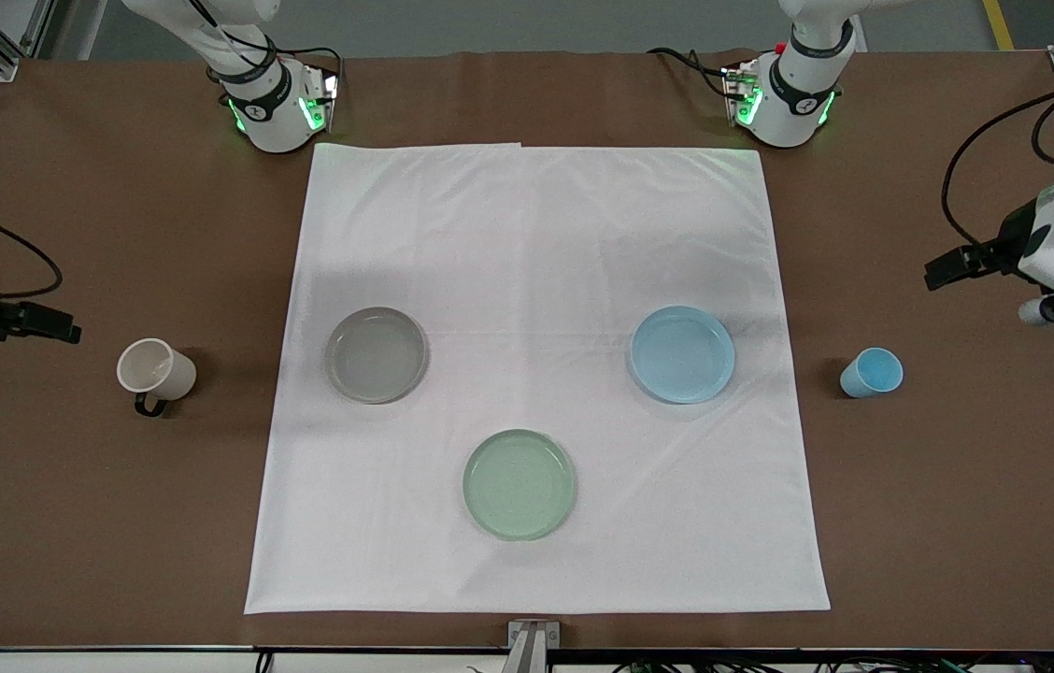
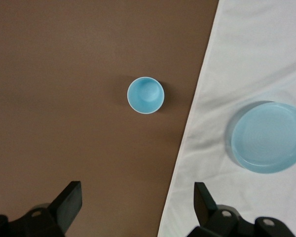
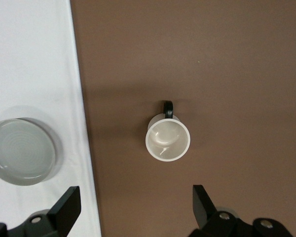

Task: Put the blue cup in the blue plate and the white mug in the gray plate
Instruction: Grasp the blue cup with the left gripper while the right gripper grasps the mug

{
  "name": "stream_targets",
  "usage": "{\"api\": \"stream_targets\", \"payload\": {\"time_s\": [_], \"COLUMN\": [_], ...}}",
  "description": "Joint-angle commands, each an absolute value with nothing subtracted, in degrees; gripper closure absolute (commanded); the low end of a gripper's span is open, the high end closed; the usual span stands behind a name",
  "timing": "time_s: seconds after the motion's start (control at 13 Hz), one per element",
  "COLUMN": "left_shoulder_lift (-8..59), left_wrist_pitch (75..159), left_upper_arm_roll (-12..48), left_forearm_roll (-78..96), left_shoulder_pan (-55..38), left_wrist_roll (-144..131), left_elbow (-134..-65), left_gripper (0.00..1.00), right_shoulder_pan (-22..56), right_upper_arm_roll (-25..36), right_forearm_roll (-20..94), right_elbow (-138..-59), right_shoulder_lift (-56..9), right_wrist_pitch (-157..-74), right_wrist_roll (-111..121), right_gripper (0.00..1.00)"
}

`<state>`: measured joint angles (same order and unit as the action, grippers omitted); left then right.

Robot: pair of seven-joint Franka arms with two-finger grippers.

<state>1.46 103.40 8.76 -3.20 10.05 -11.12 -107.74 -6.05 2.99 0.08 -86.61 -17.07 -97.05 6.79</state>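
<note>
My left gripper needs to grab the cup by its rim (image 1: pixel 901 370) next, so that it can set the cup in the blue plate (image 1: pixel 682 354).
The blue cup (image 1: pixel 871 372) stands upright on the brown table toward the left arm's end, just off the cloth; it also shows in the left wrist view (image 2: pixel 145 95). The blue plate (image 1: pixel 682 354) (image 2: pixel 268 137) lies on the cloth beside it. My left gripper (image 1: pixel 945 269) (image 2: pixel 137 207) hangs open and empty high over bare table close to the cup. The white mug (image 1: pixel 156 371) (image 3: pixel 168 138) stands upright toward the right arm's end, dark handle toward the front camera. The gray plate (image 1: pixel 377 355) (image 3: pixel 22 151) lies on the cloth beside it. My right gripper (image 1: pixel 63 329) (image 3: pixel 135 207) hangs open and empty over bare table close to the mug.
A white cloth (image 1: pixel 536 243) covers the middle of the table. A pale green plate (image 1: pixel 519 484) lies on it, nearer to the front camera than the other two plates. Cables loop from the arms above the table at both ends.
</note>
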Motion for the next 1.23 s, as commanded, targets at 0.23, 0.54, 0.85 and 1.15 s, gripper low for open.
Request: {"api": "stream_targets", "payload": {"time_s": [0.23, 0.54, 0.85, 1.15], "left_shoulder_lift": [12.9, 18.27, 22.4, 24.43], "left_wrist_pitch": [119.42, 124.27, 126.56, 128.85], "left_upper_arm_roll": [8.97, 9.05, 9.05, 9.14], "left_forearm_roll": [-5.17, -6.33, -8.53, -8.61], "left_shoulder_pan": [13.18, 14.5, 14.68, 15.64], "left_wrist_roll": [-10.11, -10.11, -10.02, -10.02], "left_elbow": [-113.91, -113.47, -113.2, -113.12], "left_gripper": [0.0, 0.14, 0.33, 0.7], "right_shoulder_pan": [-9.67, -9.93, -9.93, -9.93], "right_upper_arm_roll": [2.46, 2.46, 2.46, 2.46], "right_forearm_roll": [-0.26, -0.26, -0.26, -0.18], "right_elbow": [-93.51, -96.5, -101.15, -103.71], "right_shoulder_lift": [-26.53, -31.8, -33.66, -32.7], "right_wrist_pitch": [-117.39, -127.51, -134.73, -134.12], "right_wrist_roll": [12.22, 12.22, 12.22, 12.22], "right_gripper": [0.0, 0.0, 0.06, 0.22]}}
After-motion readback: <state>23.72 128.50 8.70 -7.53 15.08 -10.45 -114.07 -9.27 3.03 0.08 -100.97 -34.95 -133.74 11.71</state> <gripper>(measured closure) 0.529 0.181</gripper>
